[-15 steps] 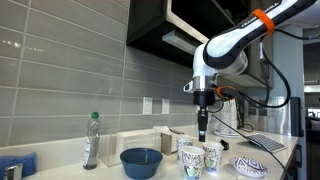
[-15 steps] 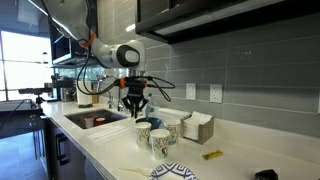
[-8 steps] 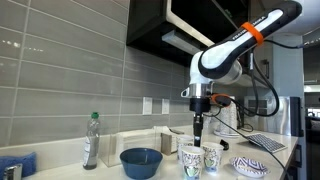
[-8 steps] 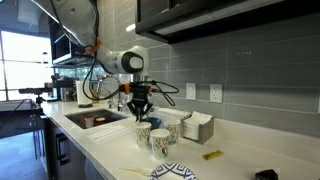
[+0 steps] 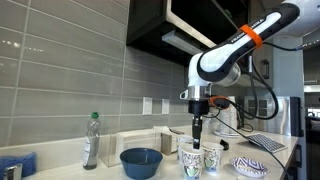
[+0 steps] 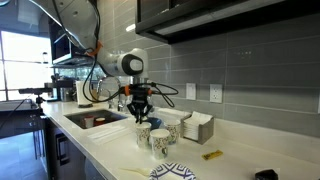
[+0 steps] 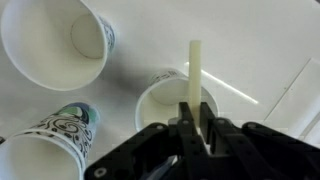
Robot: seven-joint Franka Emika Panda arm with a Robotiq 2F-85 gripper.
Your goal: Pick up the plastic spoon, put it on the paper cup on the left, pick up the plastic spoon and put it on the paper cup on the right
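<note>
My gripper opens next, since the white paper cup's opening lies below the spoon and the spoon would end inside.
My gripper (image 7: 195, 125) is shut on a pale plastic spoon (image 7: 194, 72), held upright by its handle. In the wrist view the spoon hangs over the mouth of a white paper cup (image 7: 160, 95); two more paper cups lie at upper left (image 7: 60, 45) and lower left (image 7: 50, 140). In both exterior views the gripper (image 5: 197, 127) (image 6: 139, 113) hovers just above a cluster of paper cups (image 5: 200, 158) (image 6: 152, 135) on the counter. The spoon's bowl is hidden.
A blue bowl (image 5: 141, 161), a clear bottle (image 5: 91, 140) and a patterned plate (image 5: 251, 167) stand on the counter. A sink (image 6: 92, 119) lies beside the arm. A napkin holder (image 6: 196, 127) stands behind the cups, and a yellow item (image 6: 211, 155) lies nearby.
The arm has shifted sideways and lowered a little, bringing the held spoon closer over the cluster of cups. The cups have not moved.
</note>
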